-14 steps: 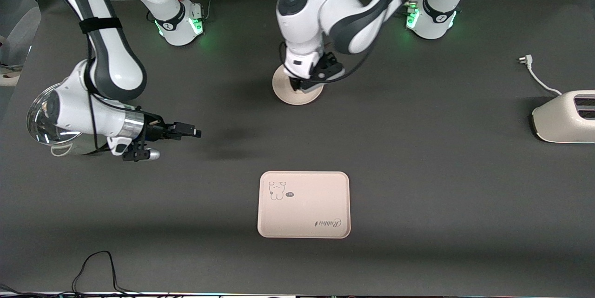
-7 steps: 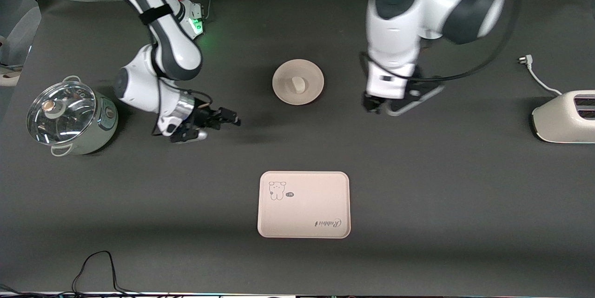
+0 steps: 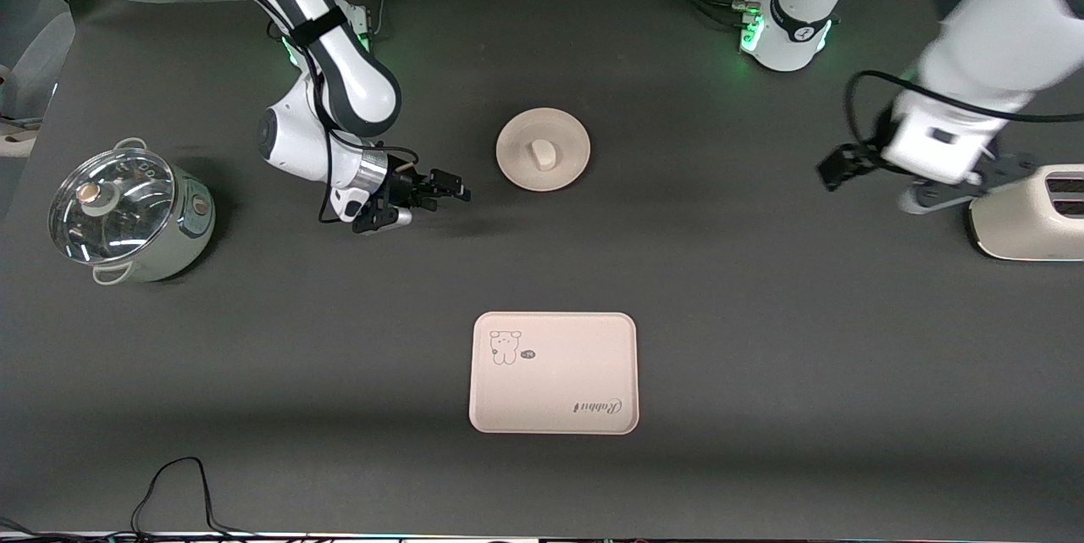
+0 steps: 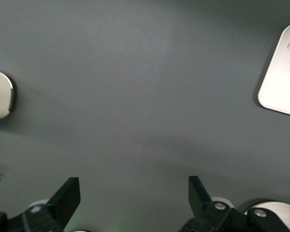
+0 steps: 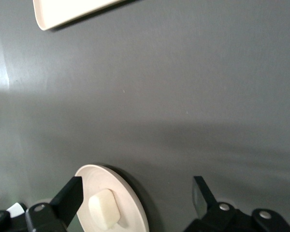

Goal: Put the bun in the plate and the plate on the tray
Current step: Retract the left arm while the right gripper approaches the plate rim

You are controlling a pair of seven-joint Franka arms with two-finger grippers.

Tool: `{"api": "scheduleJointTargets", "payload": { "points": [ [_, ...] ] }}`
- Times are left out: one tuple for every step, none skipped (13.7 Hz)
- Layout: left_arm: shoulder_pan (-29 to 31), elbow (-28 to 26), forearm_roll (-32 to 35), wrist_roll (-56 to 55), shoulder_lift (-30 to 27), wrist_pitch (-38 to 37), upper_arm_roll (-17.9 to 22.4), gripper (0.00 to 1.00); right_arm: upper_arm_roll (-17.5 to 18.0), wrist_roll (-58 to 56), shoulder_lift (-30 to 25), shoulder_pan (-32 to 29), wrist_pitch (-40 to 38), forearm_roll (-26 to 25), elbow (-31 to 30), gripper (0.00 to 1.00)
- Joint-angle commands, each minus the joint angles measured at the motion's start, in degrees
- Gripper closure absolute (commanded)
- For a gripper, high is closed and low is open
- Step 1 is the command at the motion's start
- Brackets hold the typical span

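Next, my right gripper will grab the plate by its rim (image 3: 500, 151) to set the plate with the plate's bun on the tray (image 3: 553, 372).
The bun (image 3: 543, 154) lies in the middle of the round cream plate (image 3: 515, 155), which rests on the dark table. The tray (image 3: 553, 372) lies nearer to the front camera than the plate, with nothing on it. My right gripper (image 3: 456, 187) is open and empty, low over the table just beside the plate on the right arm's side. In the right wrist view the plate (image 5: 130, 200) and the bun (image 5: 104, 209) show between its open fingers. My left gripper (image 3: 838, 168) is open and empty over bare table next to the toaster.
A white toaster (image 3: 1029, 213) with a loose cord and plug (image 3: 974, 132) stands at the left arm's end. A white pot with a glass lid (image 3: 118, 213) stands at the right arm's end. A black cable (image 3: 178, 484) lies near the front edge.
My left gripper left the bun in the plate and swung away toward the toaster. My right gripper moved from near the pot to beside the plate.
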Motion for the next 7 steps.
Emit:
{"api": "scheduleJointTargets", "payload": {
  "points": [
    [0.5, -0.6, -3.1, 14.3, -2.4, -2.3, 6.6, 0.00, -0.7, -9.7, 3.8, 6.6, 6.0, 13.0, -0.9, 0.00],
    [0.5, -0.6, -3.9, 20.0, -3.8, -3.7, 9.3, 0.00, -0.7, -10.0, 4.9, 10.0, 9.5, 16.8, -0.8, 0.00],
    [0.5, -0.7, -3.9, 24.0, -4.4, -4.3, 11.5, 0.00, -0.7, -10.0, 5.3, 12.3, 11.3, 18.4, -0.8, 0.00],
    [0.5, -0.6, -3.9, 25.8, -4.7, -4.2, 12.6, 0.00, -0.7, -9.9, 5.3, 13.0, 11.7, 18.5, -0.9, 0.00],
    [0.5, -0.4, -3.6, 26.1, -4.7, -3.5, 13.3, 0.00, -0.6, -9.9, 5.3, 13.3, 11.8, 18.6, -1.1, 0.00],
    [0.4, 0.2, -3.0, 26.0, -4.5, -2.8, 13.3, 0.00, -0.5, -9.4, 5.4, 14.0, 11.8, 18.6, -1.1, 0.00],
    [0.4, 1.2, -3.0, 25.1, -3.8, -2.5, 13.3, 0.00, -0.6, -9.0, 5.7, 15.9, 12.3, 19.3, -1.1, 0.01]
  ]
}}
